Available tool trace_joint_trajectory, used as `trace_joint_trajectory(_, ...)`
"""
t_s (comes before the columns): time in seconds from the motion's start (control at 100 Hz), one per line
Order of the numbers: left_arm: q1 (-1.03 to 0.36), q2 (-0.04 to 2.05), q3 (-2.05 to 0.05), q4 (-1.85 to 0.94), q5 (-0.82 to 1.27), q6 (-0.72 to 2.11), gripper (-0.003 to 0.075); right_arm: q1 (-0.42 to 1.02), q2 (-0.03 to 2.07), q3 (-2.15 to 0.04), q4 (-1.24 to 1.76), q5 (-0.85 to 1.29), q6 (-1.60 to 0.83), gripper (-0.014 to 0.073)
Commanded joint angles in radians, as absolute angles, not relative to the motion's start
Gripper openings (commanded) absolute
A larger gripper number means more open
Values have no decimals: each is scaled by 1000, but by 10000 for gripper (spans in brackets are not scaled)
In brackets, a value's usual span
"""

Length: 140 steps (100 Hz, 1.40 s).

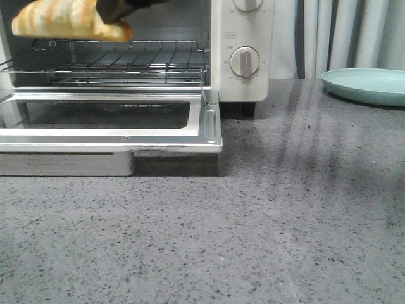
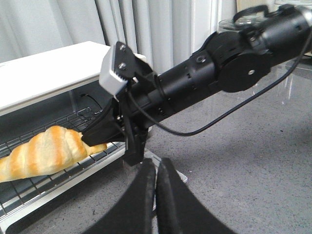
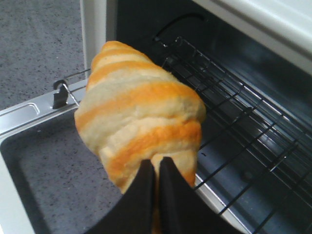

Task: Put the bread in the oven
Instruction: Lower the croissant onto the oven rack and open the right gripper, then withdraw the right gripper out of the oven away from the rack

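Note:
My right gripper keeps hold of the bread for now, until it is lower and farther in. The bread's lower edge hangs above the wire rack's front edge.
The white oven stands at the back left with its glass door folded down flat. My right gripper is shut on the end of the bread, a golden-orange striped roll, and holds it just above the wire rack inside the oven mouth. In the right wrist view the bread hangs over the rack's front edge, pinched by the gripper. The left wrist view shows the bread, the right arm and my left gripper, shut and empty over the counter.
A pale green plate lies at the back right of the grey speckled counter. The open door juts out over the counter at the left. Grey curtains hang behind.

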<state>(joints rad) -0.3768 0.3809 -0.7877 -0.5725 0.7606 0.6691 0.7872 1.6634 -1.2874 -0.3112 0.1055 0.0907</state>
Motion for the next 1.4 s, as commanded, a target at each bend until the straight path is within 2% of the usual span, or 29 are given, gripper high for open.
trace_joint_trajectory(0.0, -375, 390, -813, -610, 710, 659, -22, 763, 1644, -1327, -324, 0, 87, -69)
trace_joint_trajectory(0.5, -375, 390, -813, -610, 730, 659, -22, 697, 1660, -1367, -276, 0, 87, -50)
trace_joint_trajectory(0.59, -375, 390, -813, -610, 730, 659, -22, 693, 1660, -1367, -269, 0, 87, 76)
trace_joint_trajectory(0.74, -375, 390, -813, -608, 730, 659, -22, 693, 1660, -1367, -269, 48, 87, 444)
trace_joint_trajectory(0.82, -375, 390, -813, -606, 730, 659, -22, 693, 1660, -1367, -269, 69, 87, 519)
trace_joint_trajectory(1.01, -375, 387, -813, -588, 702, 657, -22, 716, 1617, -1367, -239, 107, 87, 512)
trace_joint_trajectory(1.06, -375, 383, -813, -578, 676, 636, -22, 728, 1595, -1367, -224, 131, 87, 479)
trace_joint_trajectory(1.15, -375, 356, -813, -524, 613, 563, -22, 758, 1548, -1367, -223, 208, 87, 341)
trace_joint_trajectory(1.32, -375, 278, -771, -300, 544, 386, -22, 821, 1418, -1297, -225, 282, 87, -24)
trace_joint_trajectory(1.36, -375, 254, -751, -246, 544, 328, -22, 833, 1366, -1254, -229, 266, 87, -78)
trace_joint_trajectory(1.39, -375, 236, -728, -192, 544, 283, -22, 837, 1328, -1222, -239, 255, 87, -67)
